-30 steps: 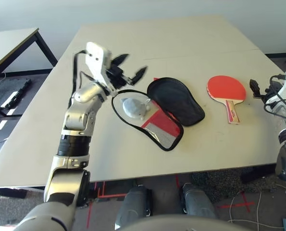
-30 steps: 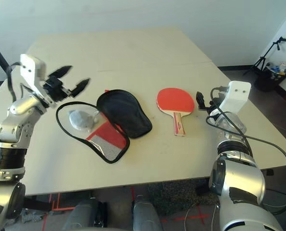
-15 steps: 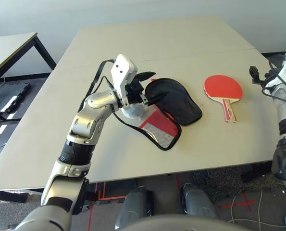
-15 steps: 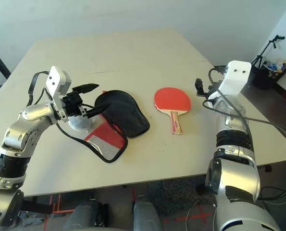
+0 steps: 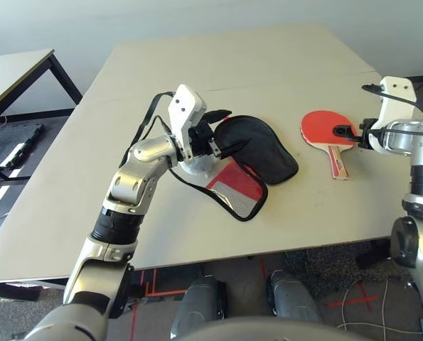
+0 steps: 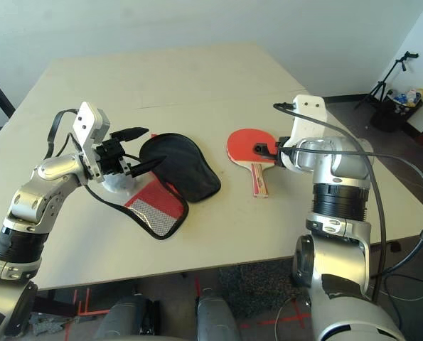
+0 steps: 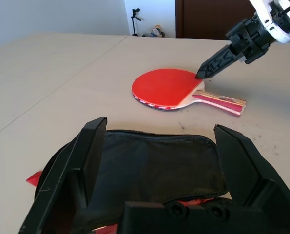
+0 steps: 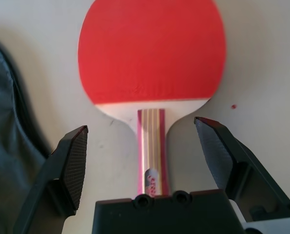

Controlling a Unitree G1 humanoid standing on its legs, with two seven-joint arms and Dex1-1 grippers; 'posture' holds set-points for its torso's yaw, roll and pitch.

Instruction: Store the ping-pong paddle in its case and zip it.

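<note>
My right gripper grips the paddle by its narrow striped handle next, since the red blade spreads wider than my open fingers.
The ping-pong paddle lies flat, red face up, at the table's right, its striped handle pointing toward the front edge. My right gripper hovers low over the joint of blade and handle, open, its fingers either side of the handle and nothing between them. The case lies open mid-table, black lining up, with its red and mesh half toward the front. My left gripper hangs open just above the case's left end, holding nothing.
A small grey plush toy sits on the case's left part under my left gripper. The tan table is bare at the back and along the front. A second table stands off to the left.
My left gripper came down from a raised pose to just above the case. My right arm swung in from the table's right edge to over the paddle. Both stayed open.
</note>
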